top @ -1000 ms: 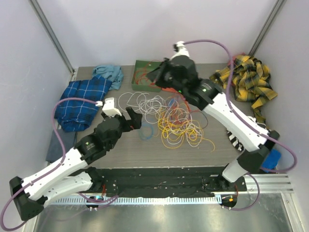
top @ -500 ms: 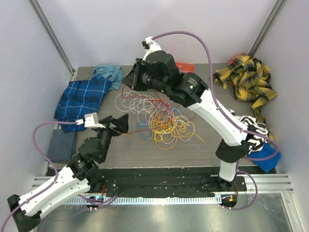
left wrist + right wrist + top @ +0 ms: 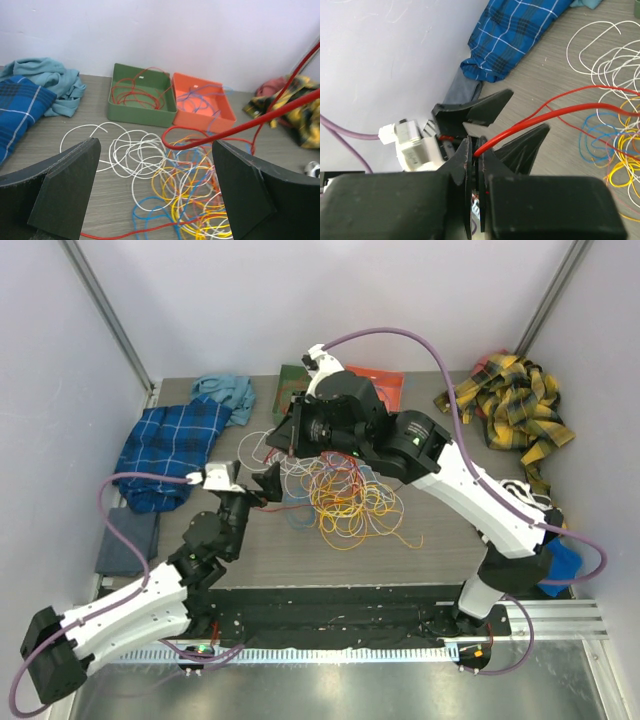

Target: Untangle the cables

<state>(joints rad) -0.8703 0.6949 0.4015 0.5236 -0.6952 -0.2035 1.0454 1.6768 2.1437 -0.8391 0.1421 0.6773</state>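
Note:
The red cable needs to be gripped next by its hanging bend [image 3: 166, 142] with my left gripper, so that it can be pulled out of the tangle [image 3: 192, 187].
The cables [image 3: 345, 495] lie in a tangled pile of white, yellow, orange, blue and red loops at mid-table, seen again as the cables [image 3: 175, 175] in the left wrist view. My right gripper [image 3: 476, 145] is shut on the end of a red cable [image 3: 560, 110], which hangs in a slack loop above the table. From overhead, the right gripper [image 3: 285, 438] hovers over the pile's left edge. Just below it, my left gripper [image 3: 272, 483] is open, fingers wide. The red cable [image 3: 240, 127] crosses the upper part of the left gripper [image 3: 155, 195] gap, touching neither finger.
A green box [image 3: 140, 95] holding red cable and an orange box [image 3: 202, 100] holding blue cable stand at the back. A blue plaid cloth [image 3: 170, 445] and a teal cloth [image 3: 225, 390] lie at the left. At the right lies a yellow plaid cloth [image 3: 515, 400].
The right arm swung left from the boxes, then came toward the left gripper, trailing the red cable. The left gripper rose and turned toward it. The pile shifted slightly left.

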